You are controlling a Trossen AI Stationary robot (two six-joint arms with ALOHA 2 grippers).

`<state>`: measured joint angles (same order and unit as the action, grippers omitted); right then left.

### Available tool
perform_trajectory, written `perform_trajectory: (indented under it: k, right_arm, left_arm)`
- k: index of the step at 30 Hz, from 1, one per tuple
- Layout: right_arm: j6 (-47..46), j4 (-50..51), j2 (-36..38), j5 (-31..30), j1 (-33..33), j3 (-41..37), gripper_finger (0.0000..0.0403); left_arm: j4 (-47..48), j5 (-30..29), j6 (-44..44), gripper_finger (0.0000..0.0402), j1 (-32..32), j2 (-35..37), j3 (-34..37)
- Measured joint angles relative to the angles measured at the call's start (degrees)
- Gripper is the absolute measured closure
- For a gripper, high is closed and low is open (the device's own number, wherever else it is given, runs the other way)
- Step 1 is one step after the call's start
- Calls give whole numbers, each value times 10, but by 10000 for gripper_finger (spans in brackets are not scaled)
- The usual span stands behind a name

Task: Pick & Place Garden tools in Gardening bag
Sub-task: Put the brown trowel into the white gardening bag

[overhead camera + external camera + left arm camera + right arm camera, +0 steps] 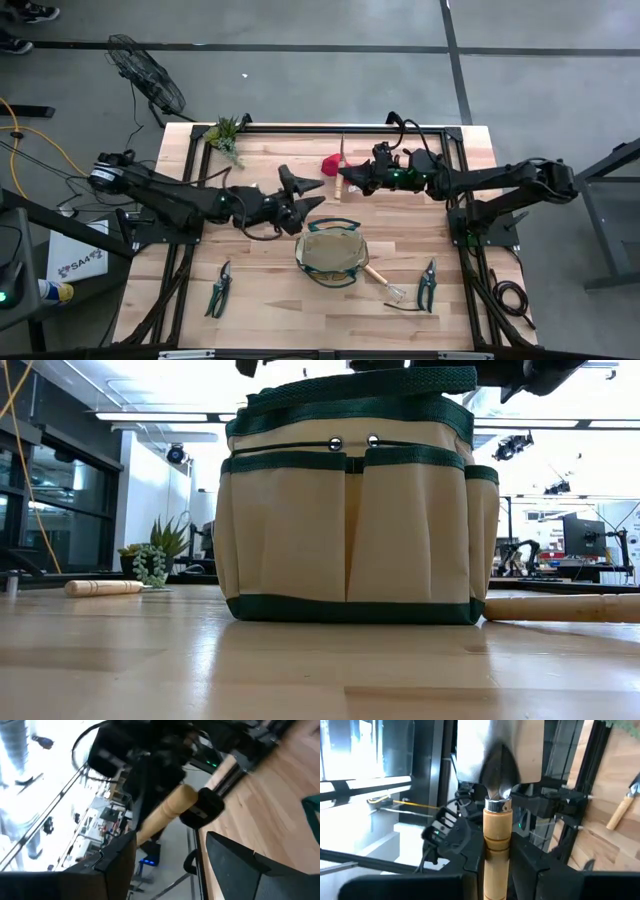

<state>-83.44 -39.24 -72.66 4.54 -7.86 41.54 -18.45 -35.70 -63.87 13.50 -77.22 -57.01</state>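
My left gripper grabs the trowel by its wooden handle (338, 187) next, to put the silver trowel into the gardening bag (333, 250).
My right gripper (352, 182) is shut on a silver trowel (499, 750) with a wooden handle, held above the table's far middle. My left gripper (298, 196) stands open just left of the trowel's handle end (175, 806), touching nothing. The tan gardening bag (333, 250) with green trim stands upright on its base at the near middle. A red glove (329, 162) lies beside the trowel. Green-handled pruners lie flat near left (220, 290) and near right (428, 285). A wire rake (388, 282) lies against the bag's right side. My right gripper pinches the trowel's wooden handle (497, 851) about midway along, between its two fingers. The fingers come level from the table's right and lie across the handle. The trowel is lifted clear of the table, its blade toward the far edge and its free handle end toward the near edge.
A green leafy plant (227, 132) sits at the far left corner. In the low view a wooden handle (105, 588) lies on the table left of the bag and another (560, 607) to its right. Black frame rails run along the table's left and right sides.
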Motion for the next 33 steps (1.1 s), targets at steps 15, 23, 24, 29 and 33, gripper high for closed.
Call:
perform_trajectory:
  k: [15,23,24,29,33]
  right_arm:
    - [-18,25,0,20,0,0,349]
    - [-19,26,0,33,5,0,349]
    - [-19,26,0,33,5,0,349]
    - [-16,26,0,31,5,0,349]
    - [-15,26,0,31,5,0,349]
  left_arm:
    - [5,22,-95,167,-9,-59,-53]
    - [5,55,-127,168,-23,-71,-67]
    - [6,56,-127,168,-23,-71,-67]
    - [10,70,-130,168,-24,-71,-67]
    - [8,81,-134,168,-24,-81,-67]
